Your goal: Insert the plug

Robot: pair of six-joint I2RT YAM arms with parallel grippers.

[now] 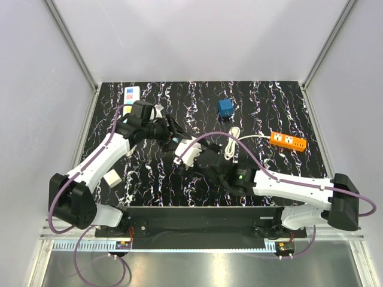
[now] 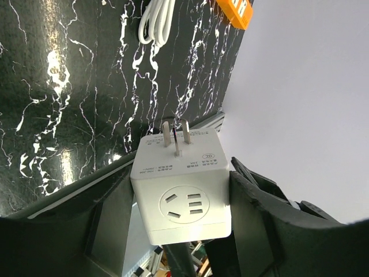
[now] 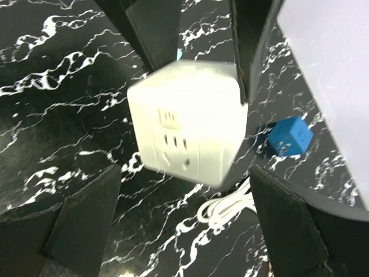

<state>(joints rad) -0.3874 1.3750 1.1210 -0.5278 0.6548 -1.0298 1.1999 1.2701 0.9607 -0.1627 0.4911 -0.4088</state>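
I should next use my right gripper to grab the white cube adapter [image 2: 181,190] by its sides opposite the prongs, so the prongs stay pointing outward to go in.
A white cube adapter [image 2: 181,190] with three metal prongs [image 2: 176,135] sits between the fingers of my left gripper [image 2: 182,199], which is shut on it and holds it above the table. In the top view the cube [image 1: 189,153] hangs mid-table, at the tip of my left gripper [image 1: 178,140]. My right gripper [image 3: 185,231] is open and empty, its fingers spread just short of the cube [image 3: 187,124]; in the top view it [image 1: 198,160] is close beside the cube. The orange power strip [image 1: 288,141] lies at the right, its end also in the left wrist view [image 2: 233,11].
The strip's white coiled cable [image 1: 236,134] lies between the cube and the strip. A blue cube adapter [image 1: 225,107] sits at the back centre. A white power strip [image 1: 132,92] lies at the back left corner. A small pale block [image 1: 112,178] lies by the left arm.
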